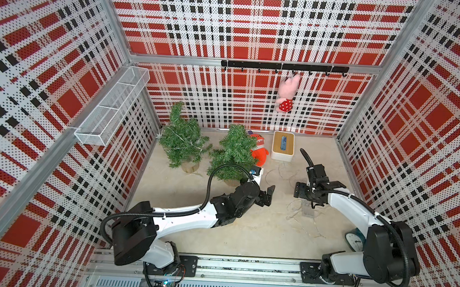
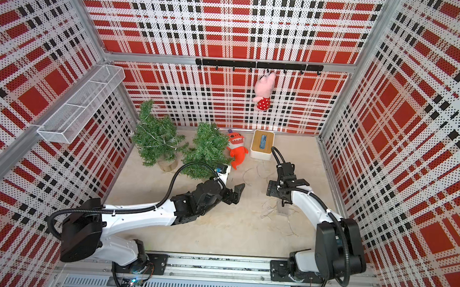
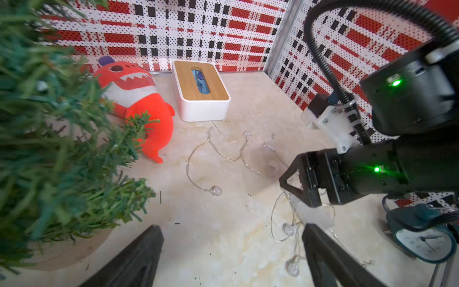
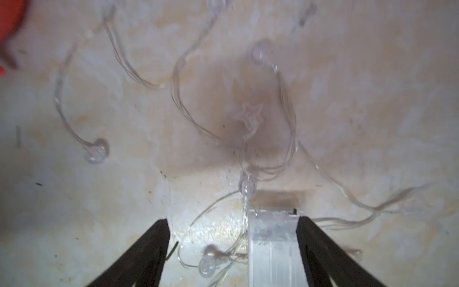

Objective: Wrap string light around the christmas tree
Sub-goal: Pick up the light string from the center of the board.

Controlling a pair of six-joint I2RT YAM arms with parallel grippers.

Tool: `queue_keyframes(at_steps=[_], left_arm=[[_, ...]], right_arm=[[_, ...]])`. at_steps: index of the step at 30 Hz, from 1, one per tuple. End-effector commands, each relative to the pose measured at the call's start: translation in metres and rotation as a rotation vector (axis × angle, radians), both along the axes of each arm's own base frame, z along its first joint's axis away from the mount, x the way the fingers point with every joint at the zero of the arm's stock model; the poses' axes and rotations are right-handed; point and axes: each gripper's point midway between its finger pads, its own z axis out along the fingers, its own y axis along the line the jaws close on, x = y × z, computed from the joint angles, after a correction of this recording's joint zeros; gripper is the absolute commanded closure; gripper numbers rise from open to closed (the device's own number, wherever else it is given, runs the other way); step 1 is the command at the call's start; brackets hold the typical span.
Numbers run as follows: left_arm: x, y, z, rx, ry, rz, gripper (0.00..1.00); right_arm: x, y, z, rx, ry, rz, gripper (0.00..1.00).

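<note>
Next, my right gripper grabs the string light's clear battery box across its opposite sides, which leaves the wire free for wrapping the tree.
Two green christmas trees stand at the back left. The far tree [image 1: 181, 138] carries thin wire on its branches; the nearer tree [image 1: 232, 152] [image 3: 62, 149] is bare. The string light [image 3: 213, 149], clear wire with round bulbs, lies loose on the floor, ending in a clear battery box [image 1: 308, 210] [image 4: 273, 243]. My right gripper [image 4: 232, 220] [image 1: 309, 198] points down over that box, open. The box lies between the jaws against one finger, the other finger apart from it. My left gripper [image 3: 232, 226] [image 1: 268, 195] hovers open beside the nearer tree's pot, with nothing between its fingers.
An orange plush monster [image 1: 260, 151] and a white tissue box [image 1: 283, 146] sit at the back wall. A teal clock [image 1: 354, 240] stands by the right arm's base. A pink plush [image 1: 288, 94] hangs from the hook rail, and a wire basket [image 1: 113, 107] is mounted on the left wall.
</note>
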Motion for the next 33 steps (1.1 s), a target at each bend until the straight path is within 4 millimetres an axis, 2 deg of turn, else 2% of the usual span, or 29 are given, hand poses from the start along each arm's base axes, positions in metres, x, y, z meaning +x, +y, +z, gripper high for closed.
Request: queue_keyframes(at_steps=[1,9,11,15,18,22,26,30,33], left_arm=[[-0.001,-0.015,0.027,-0.065,-0.043,-0.042,0.08],[0.004,-0.009,0.028,-0.152,-0.014,-0.049,0.08],[0.005,-0.009,0.027,-0.149,-0.013,-0.050,0.08],[0.004,-0.009,0.026,-0.147,-0.013,-0.051,0.08],[0.004,-0.010,0.023,-0.145,-0.010,-0.057,0.08],[0.004,-0.010,0.022,-0.143,-0.010,-0.057,0.08],[0.006,-0.003,0.021,-0.143,-0.009,-0.039,0.08],[0.011,0.007,0.021,-0.147,-0.005,-0.009,0.09],[0.014,0.016,0.019,-0.158,0.011,0.011,0.09]], right_arm=[[-0.017,0.000,-0.016,0.029,0.071,-0.028,0.15],[-0.032,-0.010,-0.033,-0.008,0.110,-0.057,0.17],[-0.034,-0.013,-0.032,-0.028,0.113,-0.062,0.18],[-0.032,-0.028,-0.016,-0.102,0.069,-0.088,0.17],[-0.031,-0.027,-0.021,-0.082,0.089,-0.080,0.17],[-0.032,-0.021,-0.041,-0.055,0.129,-0.071,0.22],[-0.036,-0.012,-0.051,-0.010,0.149,-0.063,0.35],[-0.036,0.002,-0.036,0.016,0.126,-0.030,0.46],[-0.034,0.013,-0.010,-0.014,0.098,0.016,0.51]])
